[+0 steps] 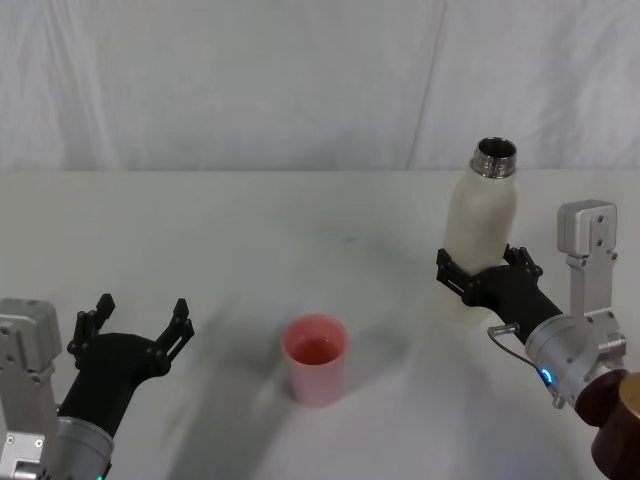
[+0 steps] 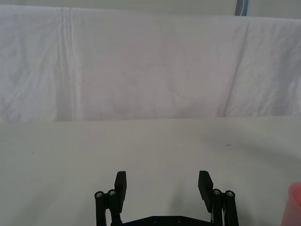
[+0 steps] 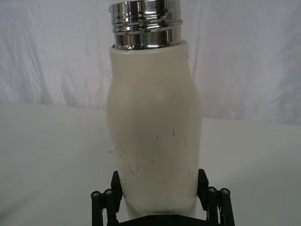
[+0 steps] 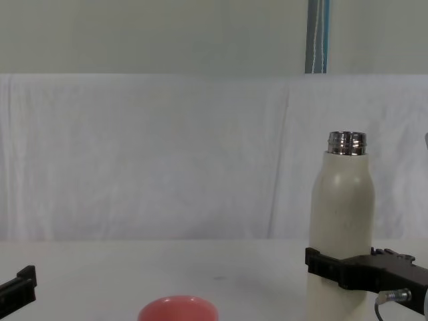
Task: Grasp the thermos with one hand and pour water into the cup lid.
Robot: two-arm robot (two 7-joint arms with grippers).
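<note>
The thermos should pour water into the cup lid next, so my right gripper needs to pick it up by its lower body. That way its steel neck (image 4: 347,143) (image 3: 146,26) stays free to pour.
The cream-white thermos (image 1: 482,215) stands upright on the white table at the right, its steel neck uncapped. My right gripper (image 1: 482,262) is open, with one black finger on each side of the thermos's lower body (image 3: 155,141) and close against its walls. The chest view shows the same hold low on the thermos (image 4: 341,200). The pink cup stands upright near the table's middle front, left of the thermos. My left gripper (image 1: 142,312) is open and holds nothing at the front left, with the cup's edge (image 2: 295,205) beside it.
The table (image 1: 250,240) has a bare, smooth white top, and a white drape hangs behind it. A brown round joint of my right arm (image 1: 622,430) sits at the lower right corner.
</note>
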